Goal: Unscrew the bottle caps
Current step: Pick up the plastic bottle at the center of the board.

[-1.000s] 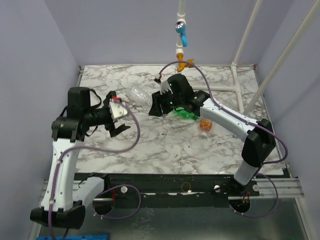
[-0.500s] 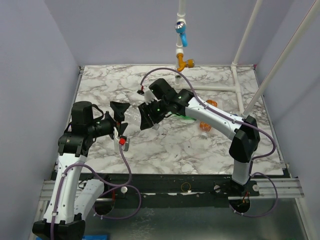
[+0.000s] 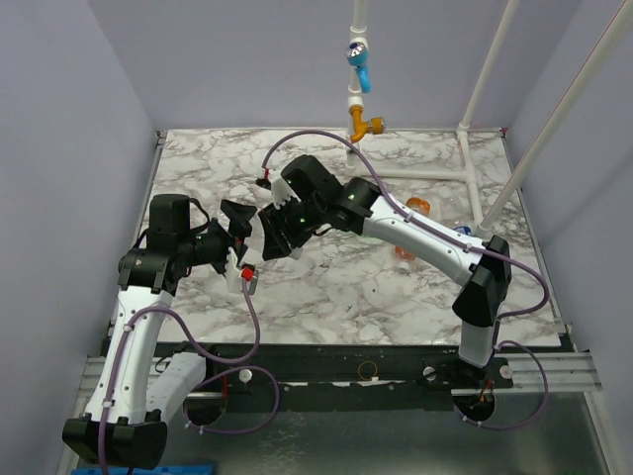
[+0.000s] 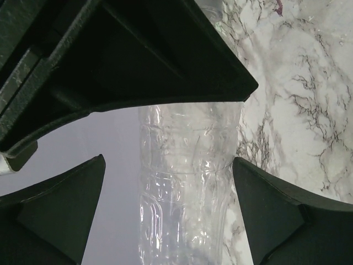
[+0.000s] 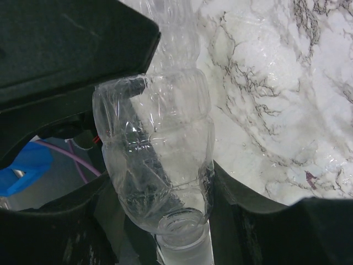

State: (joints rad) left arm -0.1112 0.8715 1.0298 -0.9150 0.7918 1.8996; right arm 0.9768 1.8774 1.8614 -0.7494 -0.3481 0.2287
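Observation:
The open fingers are level with the clear bottle's sides, so it is time for my left gripper to close on the bottle's body.
My right gripper (image 3: 279,236) is shut on the clear bottle (image 5: 157,149), with its fingers pressed on both sides of the shoulder (image 5: 160,182). The bottle's whitish cap (image 5: 185,248) sits on the neck at the bottom of the right wrist view. My left gripper (image 3: 244,231) is open, its fingers on either side of the same bottle's body (image 4: 187,182), and its midpoint (image 4: 168,165) lies on that body. The left finger is clearly apart from the bottle. The orange bottle (image 3: 404,251) lies on the table, partly behind the right arm. The green bottle is hidden.
Blue (image 3: 358,59) and orange (image 3: 364,126) pipe fittings hang on a white pipe at the back. White pipes (image 3: 470,168) run along the right side of the marble table (image 3: 326,297). Purple cables loop from both wrists.
My right gripper has carried the clear bottle to the left, up to the left gripper. My left gripper has turned and come in, and its open fingers now straddle the bottle.

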